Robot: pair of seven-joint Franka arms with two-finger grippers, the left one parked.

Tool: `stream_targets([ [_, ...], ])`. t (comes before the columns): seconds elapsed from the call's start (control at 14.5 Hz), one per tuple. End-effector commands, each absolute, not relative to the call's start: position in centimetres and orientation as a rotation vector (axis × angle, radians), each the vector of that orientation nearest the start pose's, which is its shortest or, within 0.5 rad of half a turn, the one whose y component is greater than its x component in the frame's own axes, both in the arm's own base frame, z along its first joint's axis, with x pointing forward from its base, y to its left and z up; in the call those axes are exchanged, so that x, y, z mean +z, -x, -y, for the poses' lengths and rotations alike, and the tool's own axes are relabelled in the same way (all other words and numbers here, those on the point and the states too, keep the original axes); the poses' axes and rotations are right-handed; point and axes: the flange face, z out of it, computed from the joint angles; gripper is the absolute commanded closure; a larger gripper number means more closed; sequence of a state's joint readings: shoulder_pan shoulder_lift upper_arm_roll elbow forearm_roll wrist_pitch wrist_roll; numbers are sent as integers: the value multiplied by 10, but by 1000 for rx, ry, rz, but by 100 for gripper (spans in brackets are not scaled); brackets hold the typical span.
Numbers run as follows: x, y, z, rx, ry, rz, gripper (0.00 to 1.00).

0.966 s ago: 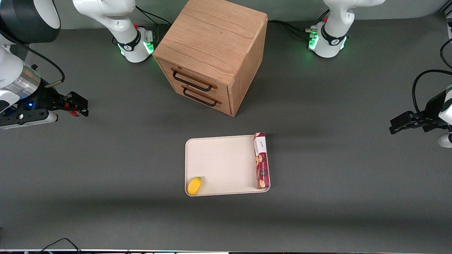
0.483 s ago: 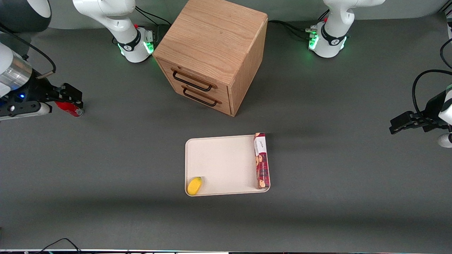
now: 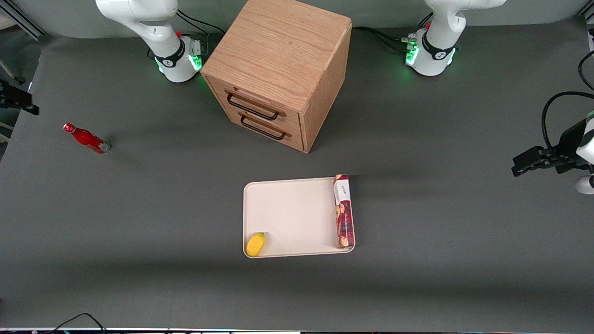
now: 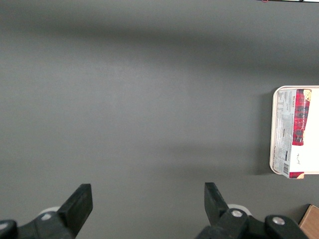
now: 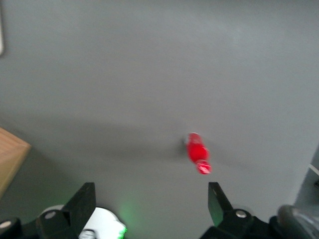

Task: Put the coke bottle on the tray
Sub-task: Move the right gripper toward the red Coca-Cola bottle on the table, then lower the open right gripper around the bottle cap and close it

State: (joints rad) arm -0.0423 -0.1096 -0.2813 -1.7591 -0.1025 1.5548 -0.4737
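The right gripper grips the coke bottle by its end with the cap [image 3: 69, 128] next, to place the bottle on the tray [image 3: 292, 213].
The coke bottle [image 3: 86, 138], small, glossy red with a red cap and silvery base, is on the grey table toward the working arm's end, far from the tray. It also shows in the right wrist view [image 5: 198, 153]. The cream tray [image 3: 292, 213] lies in the middle of the table, nearer the front camera than the cabinet. My right gripper [image 5: 151, 199] is open and empty, high above the table and apart from the bottle. Only a dark part of it [image 3: 17, 99] shows at the edge of the front view.
A long dark-red cookie box [image 3: 344, 211] lies along one side of the tray, and a small yellow object [image 3: 255, 244] sits in a tray corner. A wooden drawer cabinet [image 3: 278, 69] stands between the arm bases. The tray's edge shows in the left wrist view [image 4: 273, 129].
My gripper was already high above the table a second ago and has moved toward the table's end. The bottle stays where it was on the table.
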Motion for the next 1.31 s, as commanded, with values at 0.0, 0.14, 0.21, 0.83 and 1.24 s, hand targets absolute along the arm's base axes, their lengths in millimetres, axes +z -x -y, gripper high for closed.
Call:
stream_targets([
  [0.0, 518, -460, 224, 193, 3149, 336, 0],
  [0.14, 452, -439, 240, 163, 3139, 299, 0],
  [0.21, 425, -429, 243, 147, 3138, 285, 0],
  [0.83, 337, -380, 261, 84, 3141, 230, 0],
  [1.24, 329, -365, 273, 94, 3131, 242, 25],
])
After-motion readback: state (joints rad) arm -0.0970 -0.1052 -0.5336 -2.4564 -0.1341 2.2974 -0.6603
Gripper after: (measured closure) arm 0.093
